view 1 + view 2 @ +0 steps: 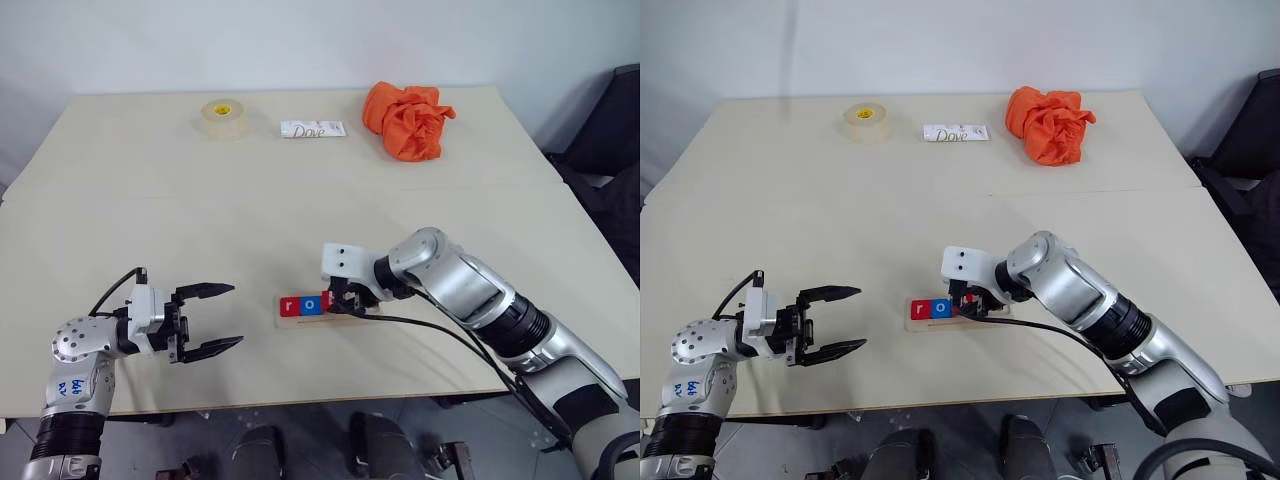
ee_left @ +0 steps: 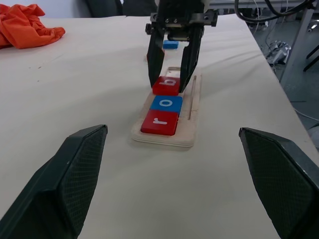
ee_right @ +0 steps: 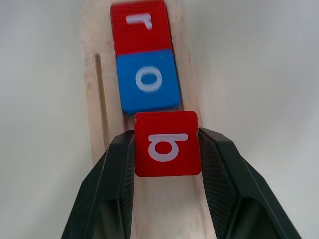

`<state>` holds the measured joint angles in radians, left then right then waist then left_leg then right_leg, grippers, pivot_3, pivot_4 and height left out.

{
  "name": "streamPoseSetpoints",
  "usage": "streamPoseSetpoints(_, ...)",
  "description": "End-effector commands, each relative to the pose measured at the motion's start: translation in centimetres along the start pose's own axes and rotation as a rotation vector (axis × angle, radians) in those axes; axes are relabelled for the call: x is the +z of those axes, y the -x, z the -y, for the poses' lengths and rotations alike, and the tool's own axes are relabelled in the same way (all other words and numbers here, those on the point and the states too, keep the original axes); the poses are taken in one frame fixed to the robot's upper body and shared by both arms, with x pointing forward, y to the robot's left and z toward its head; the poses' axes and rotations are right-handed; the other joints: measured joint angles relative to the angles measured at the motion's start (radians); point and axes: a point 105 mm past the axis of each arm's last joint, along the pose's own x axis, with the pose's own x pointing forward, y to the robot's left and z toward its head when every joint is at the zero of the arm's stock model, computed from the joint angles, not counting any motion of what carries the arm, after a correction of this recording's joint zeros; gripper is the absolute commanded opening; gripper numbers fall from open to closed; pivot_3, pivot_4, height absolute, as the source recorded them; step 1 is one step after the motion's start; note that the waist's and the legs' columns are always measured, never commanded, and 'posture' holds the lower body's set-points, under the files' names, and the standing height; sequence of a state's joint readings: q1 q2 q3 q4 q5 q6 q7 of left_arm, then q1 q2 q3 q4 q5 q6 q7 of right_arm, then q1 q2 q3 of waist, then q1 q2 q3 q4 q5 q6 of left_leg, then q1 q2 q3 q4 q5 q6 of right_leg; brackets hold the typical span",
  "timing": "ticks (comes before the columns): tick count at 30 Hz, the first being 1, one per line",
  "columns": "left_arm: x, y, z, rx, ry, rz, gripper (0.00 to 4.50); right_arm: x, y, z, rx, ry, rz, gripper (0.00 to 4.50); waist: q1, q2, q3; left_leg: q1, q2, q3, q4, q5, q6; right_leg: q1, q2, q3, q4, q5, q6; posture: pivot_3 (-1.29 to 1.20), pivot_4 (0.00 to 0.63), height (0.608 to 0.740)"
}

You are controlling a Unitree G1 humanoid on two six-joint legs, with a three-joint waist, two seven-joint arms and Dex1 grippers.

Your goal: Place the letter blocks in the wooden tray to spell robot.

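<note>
The red b block is still held slightly above its place in the wooden tray (image 1: 292,323) beside the blue o, so my right gripper should lower it before releasing it.
The wooden tray (image 1: 292,323) lies near the table's front edge. It holds a red r block (image 2: 159,122) and, beside it, a blue o block (image 2: 167,104). My right gripper (image 1: 341,300) is shut on a red b block (image 3: 167,143), held at the tray right after the o and set slightly off its line. Whether the b rests on the wood I cannot tell. Another blue block (image 2: 170,44) lies on the table beyond the tray. My left gripper (image 1: 236,315) stands open and empty to the left of the tray, pointing at it.
At the far side of the table are a roll of tape (image 1: 223,118), a white Dove packet (image 1: 313,129) and a crumpled orange cloth (image 1: 408,120). A black chair (image 1: 615,130) stands off the table's right edge.
</note>
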<state>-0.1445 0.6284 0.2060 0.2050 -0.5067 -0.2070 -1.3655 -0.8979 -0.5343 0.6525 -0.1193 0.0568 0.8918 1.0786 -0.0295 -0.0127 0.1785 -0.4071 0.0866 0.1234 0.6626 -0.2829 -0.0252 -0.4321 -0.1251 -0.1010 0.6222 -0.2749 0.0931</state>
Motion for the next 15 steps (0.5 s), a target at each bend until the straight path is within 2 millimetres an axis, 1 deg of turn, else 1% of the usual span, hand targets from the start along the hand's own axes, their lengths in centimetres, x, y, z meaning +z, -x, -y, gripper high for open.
streamPoseSetpoints(1,0.83,0.08,0.02,0.008,-0.033,0.02,4.5,1.08,0.39,-0.06,-0.004,0.055,0.018,1.46,0.0,0.0,0.0,0.0,0.0,0.0,0.0,0.0,0.0,0.0,0.0,0.0,0.0,0.0,0.0,0.0,0.15,0.74)
streamPoseSetpoints(8,0.85,0.17,0.12,0.013,-0.032,0.018,4.5,1.08,0.34,-0.69,0.024,0.069,0.017,1.46,-0.001,0.0,0.0,0.0,0.0,0.0,0.0,0.0,0.0,0.0,0.0,0.0,0.0,0.0,0.0,0.0,0.15,0.74)
streamPoseSetpoints(15,0.87,0.1,-0.02,0.019,-0.037,0.019,4.5,1.18,0.16,-0.52,0.013,0.067,0.019,1.46,0.0,0.0,0.0,0.0,0.0,0.0,0.0,0.0,0.0,0.0,0.0,0.0,0.0,0.0,0.0,0.0,0.15,0.74)
